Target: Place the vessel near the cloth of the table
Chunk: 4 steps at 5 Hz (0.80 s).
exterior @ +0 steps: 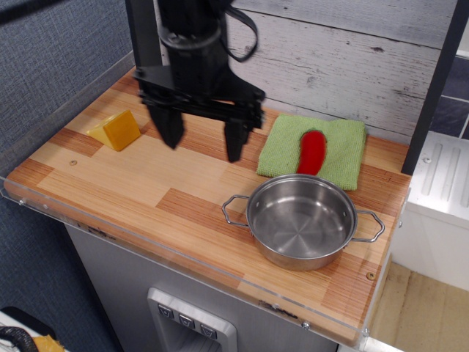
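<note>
The gripper takes the steel vessel by its rim (249, 210) next, beside a wire loop handle, to set it down near the yellow wedge.
The shiny steel vessel (301, 221) with two wire loop handles stands on the wooden table (124, 183) at the front right. It sits just in front of the light-green cloth (287, 144), its far rim at the cloth's front edge. A red chili pepper (312, 152) lies on the cloth. My black gripper (204, 141) hangs open and empty above the table's middle, to the left of the cloth and behind-left of the vessel.
A yellow wedge block (116, 130) lies at the back left of the table. A grey plank wall (344, 51) runs behind. A clear plastic edge (146, 246) lines the table's front. A white appliance (442, 183) stands to the right.
</note>
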Each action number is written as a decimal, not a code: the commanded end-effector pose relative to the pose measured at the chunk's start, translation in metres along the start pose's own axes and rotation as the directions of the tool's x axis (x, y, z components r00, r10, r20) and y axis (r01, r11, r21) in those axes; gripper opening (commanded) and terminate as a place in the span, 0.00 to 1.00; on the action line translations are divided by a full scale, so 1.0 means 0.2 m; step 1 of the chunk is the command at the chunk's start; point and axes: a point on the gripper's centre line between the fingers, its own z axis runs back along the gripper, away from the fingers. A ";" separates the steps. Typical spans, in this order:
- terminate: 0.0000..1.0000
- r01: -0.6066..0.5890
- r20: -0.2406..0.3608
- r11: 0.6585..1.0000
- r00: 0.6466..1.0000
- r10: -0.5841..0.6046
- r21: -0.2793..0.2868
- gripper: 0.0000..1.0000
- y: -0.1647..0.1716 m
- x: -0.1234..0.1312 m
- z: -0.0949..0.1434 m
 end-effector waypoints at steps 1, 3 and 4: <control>0.00 0.213 0.037 0.972 0.977 -0.211 -0.097 1.00 -0.16 0.11 -0.12; 0.00 0.276 0.004 0.953 0.961 -0.278 -0.124 1.00 -0.26 0.16 -0.25; 0.00 0.277 -0.039 0.956 0.959 -0.282 -0.099 1.00 -0.26 0.14 -0.30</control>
